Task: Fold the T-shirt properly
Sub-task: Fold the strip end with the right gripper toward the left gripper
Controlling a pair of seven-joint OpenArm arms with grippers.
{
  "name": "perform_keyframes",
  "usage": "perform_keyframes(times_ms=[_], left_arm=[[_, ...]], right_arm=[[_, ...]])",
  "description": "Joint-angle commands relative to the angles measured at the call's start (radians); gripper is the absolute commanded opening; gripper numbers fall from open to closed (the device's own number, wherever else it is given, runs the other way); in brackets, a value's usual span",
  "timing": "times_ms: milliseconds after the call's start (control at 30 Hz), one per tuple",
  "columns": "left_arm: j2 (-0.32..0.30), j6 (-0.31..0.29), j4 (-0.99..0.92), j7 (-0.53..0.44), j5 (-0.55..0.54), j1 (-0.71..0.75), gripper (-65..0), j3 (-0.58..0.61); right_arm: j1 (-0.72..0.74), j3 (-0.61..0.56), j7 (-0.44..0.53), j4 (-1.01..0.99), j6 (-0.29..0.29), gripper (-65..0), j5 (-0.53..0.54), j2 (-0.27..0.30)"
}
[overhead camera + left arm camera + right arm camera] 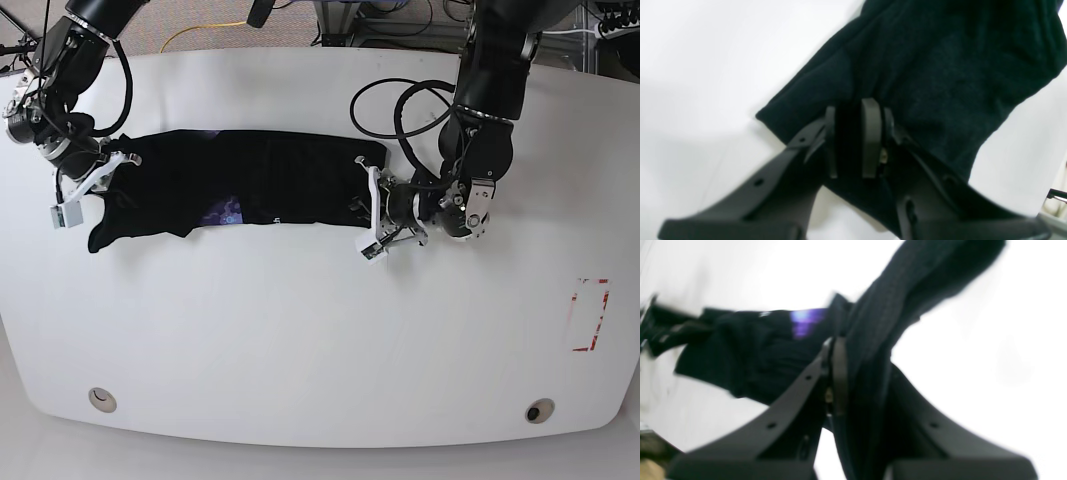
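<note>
The T-shirt's end (pixel 122 185) is out beyond the purple patch, so it moves over the T-shirt's middle (pixel 255 178) before my right gripper releases it.
The black T-shirt (pixel 250 180) is held up, stretched as a long band above the white table (pixel 320 340), its purple patch (pixel 225 212) near the front edge. My left gripper (pixel 368 208) is shut on the band's right end; in the left wrist view (pixel 850 133) black cloth (pixel 940 66) fills the gap between the pads. My right gripper (pixel 98 178) is shut on the band's left end; in the right wrist view (pixel 863 383) a fold of cloth (pixel 893 300) runs up between the fingers, with the purple patch (pixel 806 321) behind.
A red rectangle mark (pixel 590 313) sits near the table's right edge. Two round holes (pixel 100 399) (pixel 540 410) lie near the front edge. Black cables (pixel 390 110) loop behind the left arm. Cords and a yellow cable (pixel 200 30) lie beyond the back edge.
</note>
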Motion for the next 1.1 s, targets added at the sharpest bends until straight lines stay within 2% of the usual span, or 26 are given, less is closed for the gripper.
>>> perform_keyframes(times_ms=[0, 267, 400, 567, 800, 1067], left_arm=[[0.037, 0.004, -0.051, 0.067, 0.071, -0.005, -54.4, 0.011], [0.120, 0.004, -0.251, 0.037, 0.067, -0.077, -54.4, 0.009], [0.155, 0.083, -0.306, -0.010, 0.064, -0.086, -54.3, 0.009], [0.201, 0.109, -0.326, -0.032, 0.064, -0.086, -54.3, 0.005], [0.215, 0.111, -0.327, -0.030, 0.064, -0.086, -54.3, -0.103], [0.215, 0.111, -0.327, -0.030, 0.064, -0.085, -54.3, -0.164]], right_arm=[[0.011, -0.027, 0.027, 0.086, -0.003, -65.0, 0.032, 0.016], [0.011, -0.118, 0.024, 0.158, -0.028, -65.0, 0.039, 0.013], [0.014, -0.167, 0.024, 0.181, -0.028, -65.0, 0.039, 0.013], [0.014, -0.207, 0.024, 0.201, -0.028, -65.0, 0.039, 0.013], [0.010, -0.219, 0.024, 0.202, -0.023, -65.0, 0.041, -0.047], [-0.007, -0.271, 0.027, 0.202, -0.027, -65.0, 0.038, -0.087]])
